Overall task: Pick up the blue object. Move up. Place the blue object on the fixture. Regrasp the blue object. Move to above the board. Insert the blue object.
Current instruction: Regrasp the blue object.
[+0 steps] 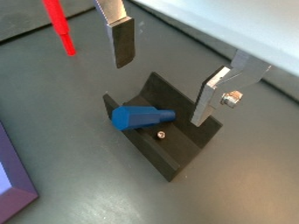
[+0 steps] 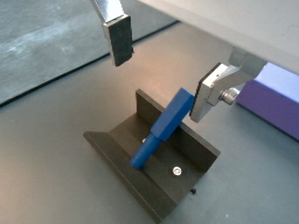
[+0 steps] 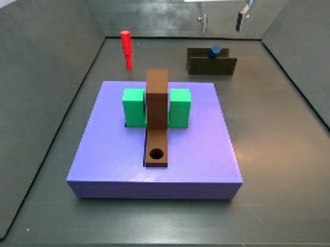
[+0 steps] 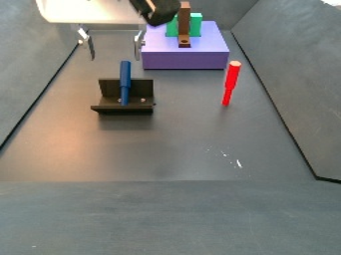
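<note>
The blue peg's narrow tip should stay free for insertion, so the robot's gripper should next grab the blue peg by its thicker body point(image 1: 133, 117).
The blue object point(image 1: 138, 117) is a slim blue peg that leans in the notch of the dark fixture point(image 1: 176, 149), one end against its upright wall. Both wrist views show it point(image 2: 163, 129) on the fixture point(image 2: 163, 184). My gripper point(image 1: 162, 87) is open and empty above the fixture, its fingers apart on either side of the peg without touching it; it also shows in a wrist view point(image 2: 162, 86). In both side views the gripper point(image 3: 222, 21) point(image 4: 112, 42) hangs over the fixture point(image 3: 210, 64) point(image 4: 123, 103) with the peg point(image 3: 215, 52) point(image 4: 126, 82).
The lavender board point(image 3: 194, 154) carries green blocks point(image 3: 133, 106) and a brown bar point(image 3: 156, 106) with a round hole point(image 3: 156, 153). A red peg point(image 3: 126, 48) stands upright on the floor, apart from the fixture; it also shows in a side view point(image 4: 230, 83). Grey walls enclose the floor.
</note>
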Robot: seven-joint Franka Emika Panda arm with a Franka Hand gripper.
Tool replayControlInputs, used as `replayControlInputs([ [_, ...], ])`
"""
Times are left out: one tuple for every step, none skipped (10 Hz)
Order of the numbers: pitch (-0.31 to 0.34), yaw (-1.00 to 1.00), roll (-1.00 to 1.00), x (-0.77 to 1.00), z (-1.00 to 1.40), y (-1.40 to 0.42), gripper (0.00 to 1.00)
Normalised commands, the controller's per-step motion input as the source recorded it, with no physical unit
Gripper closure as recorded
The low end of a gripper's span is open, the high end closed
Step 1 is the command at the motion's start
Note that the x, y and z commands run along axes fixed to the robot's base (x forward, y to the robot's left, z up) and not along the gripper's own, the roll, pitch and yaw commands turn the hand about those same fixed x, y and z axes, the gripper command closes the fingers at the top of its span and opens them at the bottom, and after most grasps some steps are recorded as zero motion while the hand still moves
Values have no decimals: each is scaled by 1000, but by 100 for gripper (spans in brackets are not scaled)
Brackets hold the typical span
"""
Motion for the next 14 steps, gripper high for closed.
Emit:
replayControlInputs([
  [0, 123, 1000, -151, 0, -297, 0],
  [0, 11, 1000, -129, 0, -306, 0],
  [-11, -14, 1000, -66, 11, -389, 0],
  [-23, -117, 1000, -49, 0, -323, 0],
  [-14, -186, 1000, -9, 0, -320, 0],
  [-6, -80, 1000, -140, -26, -363, 0],
  [-60, 0, 1000, -191, -23, -343, 0],
  [-100, 0, 1000, -154, -106, -246, 0],
  [-91, 140, 1000, -9, -286, -40, 0],
  [-83, 197, 909, 0, -366, 0, 0],
  [-91, 89, 683, 80, -454, 151, 0],
  [-83, 114, 440, 117, -371, 394, 0],
  [-37, 177, 289, 160, -334, 326, 0],
  [-23, 197, 149, 217, -217, 77, 0],
])
